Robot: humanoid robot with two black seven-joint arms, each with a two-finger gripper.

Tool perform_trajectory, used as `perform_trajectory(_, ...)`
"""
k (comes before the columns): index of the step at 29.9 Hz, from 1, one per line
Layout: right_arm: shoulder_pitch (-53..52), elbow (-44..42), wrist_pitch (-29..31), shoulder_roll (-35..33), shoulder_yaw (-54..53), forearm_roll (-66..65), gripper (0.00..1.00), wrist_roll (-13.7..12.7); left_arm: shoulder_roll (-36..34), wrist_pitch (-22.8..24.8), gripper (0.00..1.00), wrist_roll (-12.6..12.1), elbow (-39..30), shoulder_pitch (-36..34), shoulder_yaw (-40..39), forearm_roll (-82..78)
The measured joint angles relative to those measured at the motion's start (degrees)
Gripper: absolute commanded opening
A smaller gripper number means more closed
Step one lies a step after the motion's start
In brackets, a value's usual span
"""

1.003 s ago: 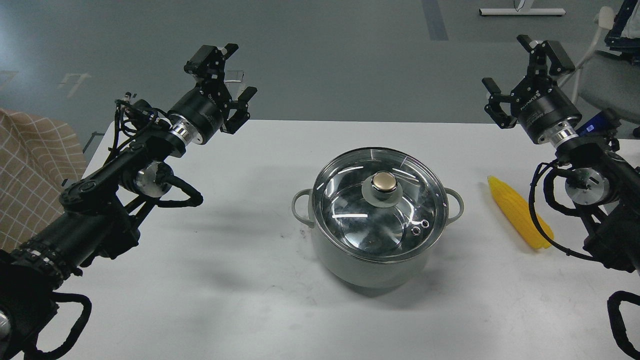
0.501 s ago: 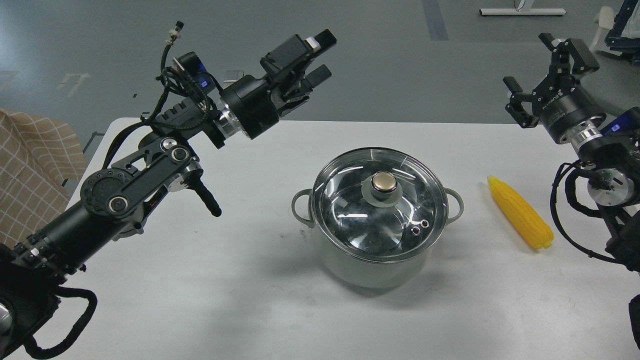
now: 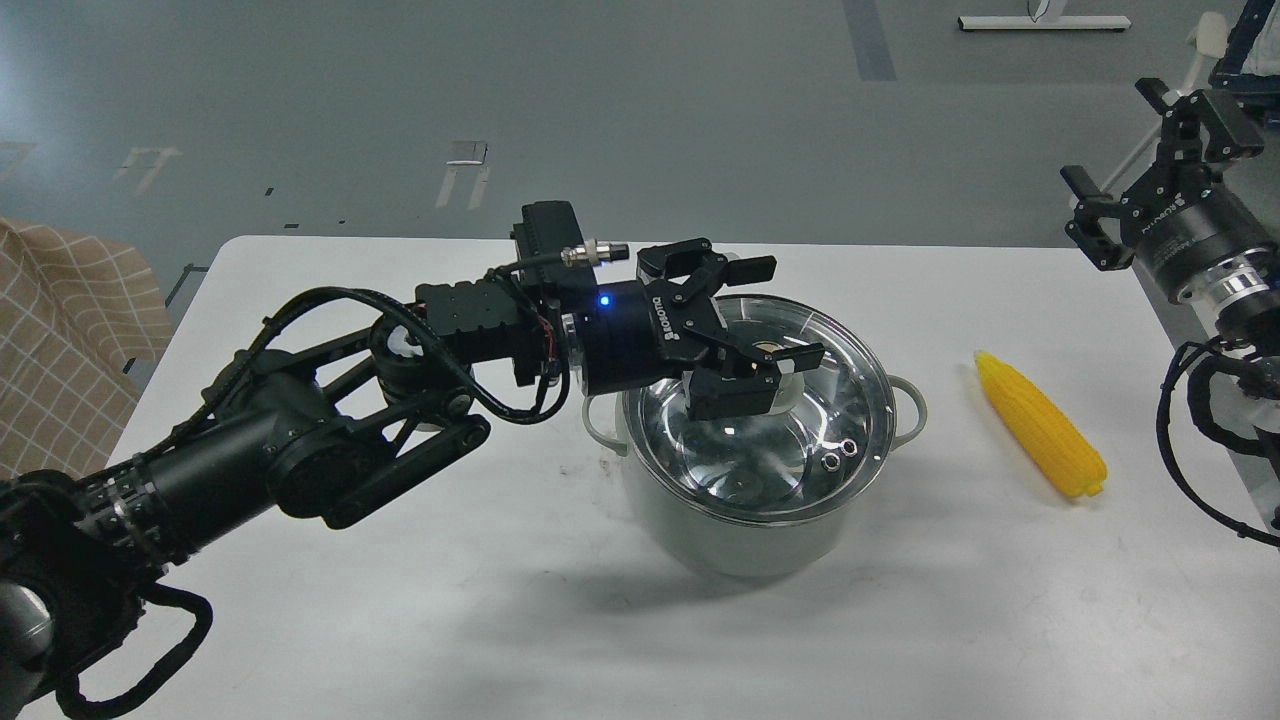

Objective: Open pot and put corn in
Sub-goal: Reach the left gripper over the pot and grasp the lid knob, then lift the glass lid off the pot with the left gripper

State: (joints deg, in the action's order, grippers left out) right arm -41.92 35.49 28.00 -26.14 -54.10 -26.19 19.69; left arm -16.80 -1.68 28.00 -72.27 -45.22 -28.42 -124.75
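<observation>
The robot should next lift the glass lid off the pot by its knob with the left gripper, so that the corn (image 3: 1078, 472) can go in the pot (image 3: 735, 535).
The pale grey-green pot (image 3: 735, 535) stands at the table's centre with its glass lid (image 3: 770, 450) on. My left gripper (image 3: 778, 315) reaches in from the left, low over the lid. Its two fingers are spread apart on either side of the brass-coloured knob (image 3: 768, 347), which the near finger (image 3: 760, 385) mostly hides. I cannot tell whether they touch it. The yellow corn (image 3: 1040, 425) lies on the table right of the pot. My right gripper (image 3: 1112, 135) is open and empty, raised at the far right beyond the corn.
The white table (image 3: 400, 600) carries only the pot and the corn. A checked tan cloth (image 3: 60, 320) lies off its left edge. A chair (image 3: 1225, 40) stands behind my right arm. Grey floor lies beyond the far edge.
My left arm has swung right and toward the front from the table's far left until its open gripper sits over the lid's knob. My right gripper has drawn back to the right. The pot and corn have not moved.
</observation>
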Motion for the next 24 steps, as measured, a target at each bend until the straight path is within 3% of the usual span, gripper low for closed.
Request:
perform_trajectory(12, 0.2, 0.1, 0.0, 0.0, -0.1, 0.0, 1.00, 0.1, 3.3, -1.0, 0.94, 0.0, 8.0, -1.1, 3.3, -0.3)
perform_trajectory(16, 0.2, 0.1, 0.0, 0.0, -0.2, 0.0, 1.00, 0.1, 3.3, -1.0, 0.83, 0.0, 8.2, -1.2, 4.5, -0.3)
perform_trajectory(18, 0.2, 0.1, 0.0, 0.0, -0.2, 0.0, 1.00, 0.1, 3.3, -1.0, 0.71, 0.0, 8.2, -1.2, 4.7, -0.3)
perform_trajectory(20, 0.2, 0.1, 0.0, 0.0, -0.2, 0.0, 1.00, 0.0, 3.2, -1.0, 0.41, 0.0, 8.3, -1.2, 4.8, -0.3)
perform_trajectory(24, 0.2, 0.1, 0.0, 0.0, -0.2, 0.0, 1.00, 0.0, 2.8, -1.0, 0.18, 0.0, 8.6, -1.2, 4.9, -0.3)
